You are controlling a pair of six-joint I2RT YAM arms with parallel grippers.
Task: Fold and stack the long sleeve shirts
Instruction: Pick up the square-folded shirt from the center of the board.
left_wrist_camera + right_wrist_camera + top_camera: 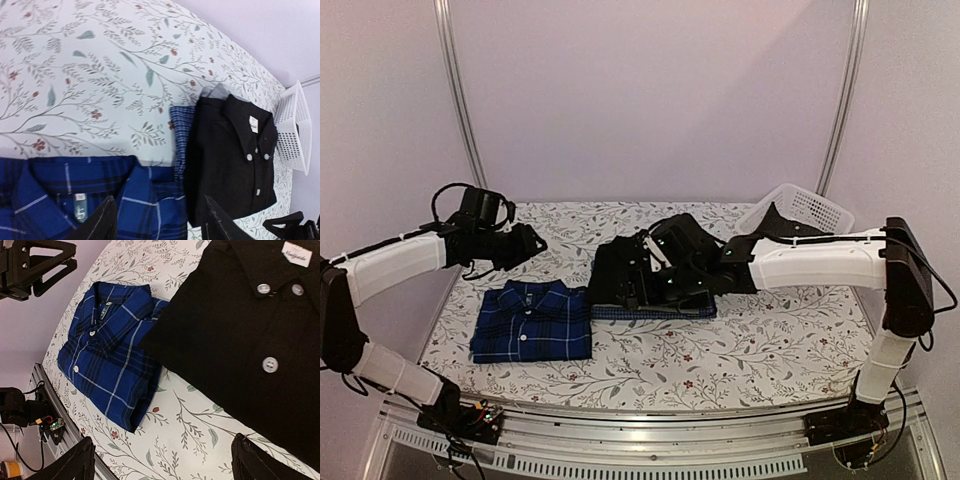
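Note:
The plaid shirt should be stacked flat with its collar undisturbed, so the robot's left gripper should next grab the folded plaid shirt's side edge farthest from the black shirt (605, 285).
The dark blue plaid shirt (532, 322) (145, 200) (107, 347) lies folded at the front left, collar away from me. To its right lies the folded black shirt (605, 285) (230, 155) (235, 330), resting on the fine blue check shirt (660, 312) (181, 130), of which only an edge shows. My left gripper (533, 243) (159, 222) hovers open above the plaid shirt's collar, holding nothing. Over the black shirt's near edge my right gripper (640, 270) (165, 462) is wide open, with only tablecloth between its fingers.
A white lattice basket (805, 208) (294, 130) stands at the back right corner. The floral tablecloth (720, 350) covers the table. A metal rail (650, 432) runs along the front edge.

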